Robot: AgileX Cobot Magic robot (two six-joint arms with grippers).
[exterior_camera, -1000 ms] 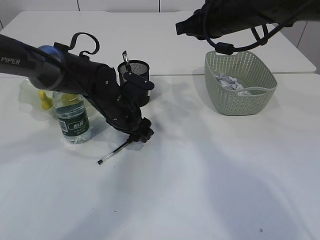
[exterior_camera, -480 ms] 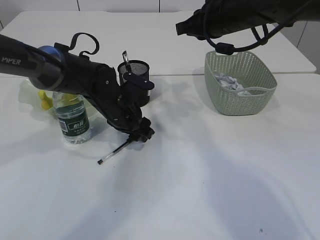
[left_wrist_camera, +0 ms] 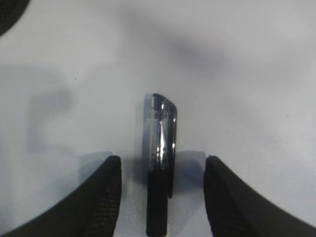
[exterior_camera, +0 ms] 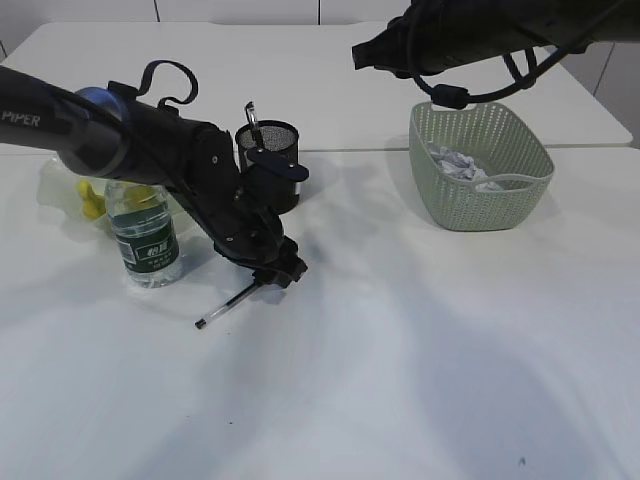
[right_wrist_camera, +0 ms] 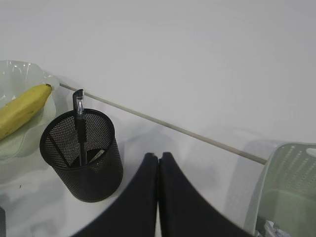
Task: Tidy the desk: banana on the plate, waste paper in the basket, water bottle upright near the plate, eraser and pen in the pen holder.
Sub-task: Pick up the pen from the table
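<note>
My left gripper grabs the black pen by its body below its clip [left_wrist_camera: 158,190] next, to put it in the pen holder.
A black pen [exterior_camera: 228,304] lies on the white table; its clip end [left_wrist_camera: 160,128] sits between the fingers of my left gripper [left_wrist_camera: 162,160], which is open, with a gap on each side. The gripper [exterior_camera: 280,272] is low over the table in front of the mesh pen holder [exterior_camera: 270,150], which has another pen [right_wrist_camera: 79,123] standing in it. The banana [right_wrist_camera: 22,111] lies on the glass plate [right_wrist_camera: 19,74]. The water bottle [exterior_camera: 145,235] stands upright beside the plate. Waste paper [exterior_camera: 458,165] is in the green basket [exterior_camera: 478,200]. My right gripper [right_wrist_camera: 158,157] is shut and empty, high over the table, to the right of the holder. The eraser is hidden.
The right arm [exterior_camera: 470,35] stretches across the top of the exterior view, over the back of the table. A seam between two tabletops [right_wrist_camera: 173,127] runs behind the holder. White table surface lies in front and between holder and basket.
The left gripper's jaws have narrowed a little around the pen; the arm has barely shifted. The right arm has not moved.
</note>
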